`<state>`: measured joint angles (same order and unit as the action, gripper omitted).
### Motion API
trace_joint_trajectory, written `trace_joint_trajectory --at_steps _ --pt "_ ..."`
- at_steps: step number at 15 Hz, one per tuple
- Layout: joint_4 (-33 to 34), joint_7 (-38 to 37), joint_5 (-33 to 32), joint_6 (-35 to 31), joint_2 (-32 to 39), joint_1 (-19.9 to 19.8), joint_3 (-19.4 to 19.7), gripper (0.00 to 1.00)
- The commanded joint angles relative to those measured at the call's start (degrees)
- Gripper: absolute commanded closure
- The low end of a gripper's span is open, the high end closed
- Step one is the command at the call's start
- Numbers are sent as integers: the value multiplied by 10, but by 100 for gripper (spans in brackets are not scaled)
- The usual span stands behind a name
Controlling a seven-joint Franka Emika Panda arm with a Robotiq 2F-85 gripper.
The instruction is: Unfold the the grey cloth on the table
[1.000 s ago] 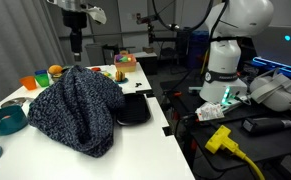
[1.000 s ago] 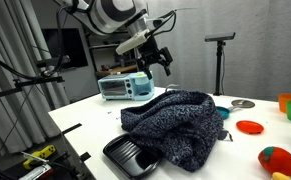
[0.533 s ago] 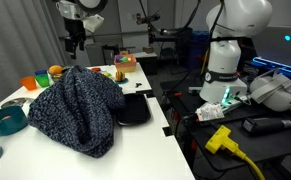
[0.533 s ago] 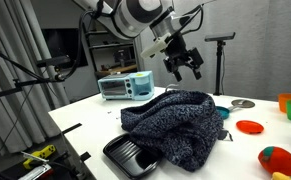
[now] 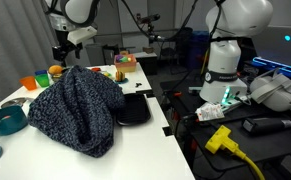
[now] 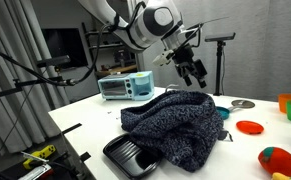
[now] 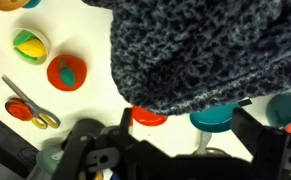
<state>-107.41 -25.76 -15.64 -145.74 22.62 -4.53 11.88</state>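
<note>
The gripper grips the grey cloth by its edge on the heap's far side next, and draws the bunched folds open across the table.
The grey cloth lies bunched in a tall heap on the white table. It shows in both exterior views and fills the top of the wrist view. My gripper hangs in the air beyond the far side of the heap, apart from the cloth. In the wrist view my jaws are spread wide with nothing between them. The gripper is open and empty.
A black tray lies against the cloth at the table edge. Teal bowls, a red lid, scissors and toy food lie beside the heap. A toaster oven stands at the table's end.
My gripper has swung sideways above the cloth toward the side with the bowls and now sits a little lower. The cloth has not moved.
</note>
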Motion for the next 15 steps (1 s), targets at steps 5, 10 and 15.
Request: trace_joint_trajectory --at_steps 5,10,15 --pt "85 -121 27 31 85 33 39 0" --pt "105 -156 51 66 112 31 34 12" --pt "121 -148 14 80 119 60 45 58"
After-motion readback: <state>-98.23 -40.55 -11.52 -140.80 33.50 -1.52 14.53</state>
